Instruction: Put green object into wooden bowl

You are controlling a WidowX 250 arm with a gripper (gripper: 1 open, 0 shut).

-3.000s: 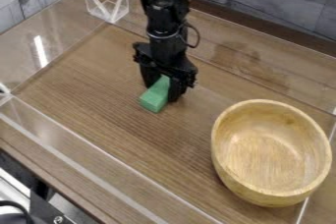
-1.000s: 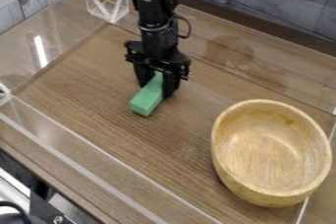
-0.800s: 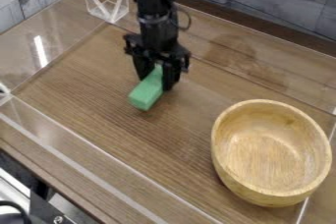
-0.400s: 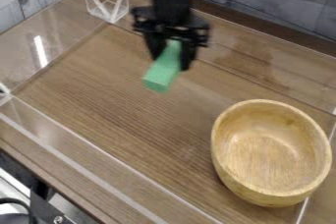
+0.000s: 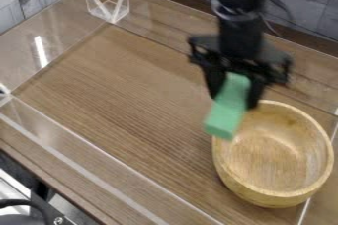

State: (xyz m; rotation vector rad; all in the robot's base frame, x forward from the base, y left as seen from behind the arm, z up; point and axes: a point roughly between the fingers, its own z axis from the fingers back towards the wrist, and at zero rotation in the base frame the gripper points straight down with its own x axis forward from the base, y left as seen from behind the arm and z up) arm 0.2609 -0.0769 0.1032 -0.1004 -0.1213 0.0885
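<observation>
The green object's lower end hangs high at the wooden bowl's rim, short of its inside, so it is too early to release; the gripper should move the object about 8 cm across, over the bowl's inside, and about 3 cm down first.
The green object (image 5: 228,109), a bright-green bar-shaped block, hangs in the air with my gripper (image 5: 239,77) shut on its upper end. Its lower end reaches down over the near left rim of the wooden bowl (image 5: 274,153), a round shallow tan bowl at the right of the table. The block is tilted, lower end to the left. The black arm comes down from the top of the view, and the image is slightly blurred around the gripper. The bowl's inside shows nothing in it.
The wooden tabletop (image 5: 119,91) is ringed by low clear plastic walls (image 5: 79,175). A clear plastic stand (image 5: 106,4) sits at the back left corner. The table's front edge runs along the lower left.
My gripper has lifted the green block off the table and carried it to the right, from the middle of the table to just above the bowl's left rim.
</observation>
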